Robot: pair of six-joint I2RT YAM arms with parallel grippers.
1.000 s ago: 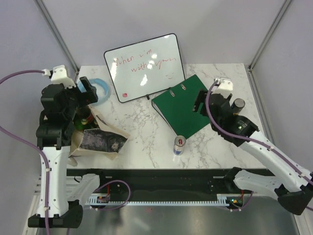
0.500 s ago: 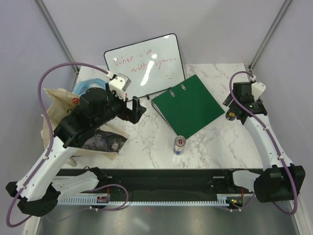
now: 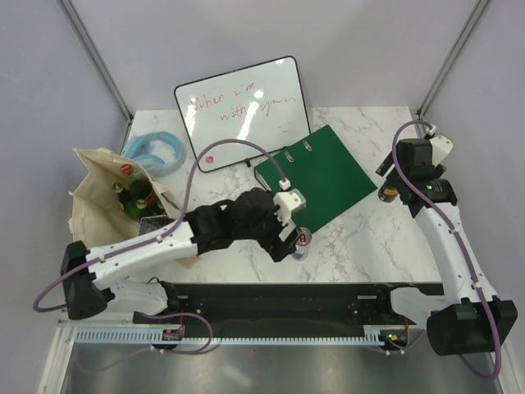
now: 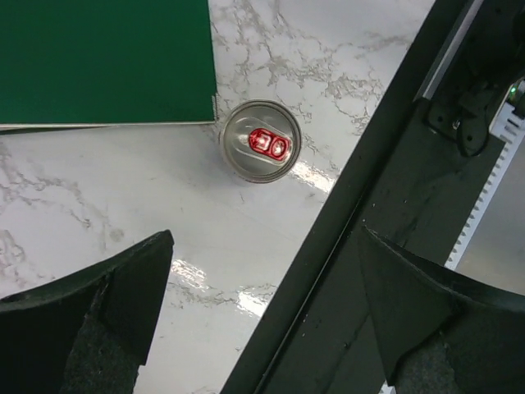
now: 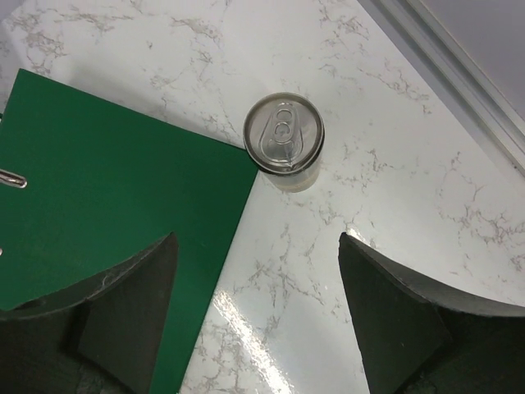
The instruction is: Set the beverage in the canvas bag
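My left gripper is to grab the red-tab can next, from above and around its tab end (image 3: pixel 303 237), so the can's base stays free to enter the canvas bag (image 3: pixel 92 197).
The beige canvas bag (image 3: pixel 92 197) stands open at the left edge, with several bottles (image 3: pixel 135 194) inside. A beverage can with a red tab (image 3: pixel 303 244) stands near the front edge, just off the green binder's corner; it also shows in the left wrist view (image 4: pixel 261 152). My left gripper (image 3: pixel 288 236) hovers beside and above this can, open and empty (image 4: pixel 262 320). A second, silver-topped can (image 3: pixel 388 194) stands at the binder's right edge and shows in the right wrist view (image 5: pixel 284 141). My right gripper (image 3: pixel 400 180) is above it, open and empty (image 5: pixel 258 320).
A green binder (image 3: pixel 316 185) lies in the middle, also seen in both wrist views (image 4: pixel 107 61) (image 5: pixel 115 180). A whiteboard (image 3: pixel 242 111) leans at the back. A pair of blue headphones lies behind the bag. The black front rail (image 4: pixel 369 246) runs close to the red-tab can.
My left arm has swung from the bag across to the red-tab can. The bag now stands open on its own. My right arm pulled back to the right, over the silver can.
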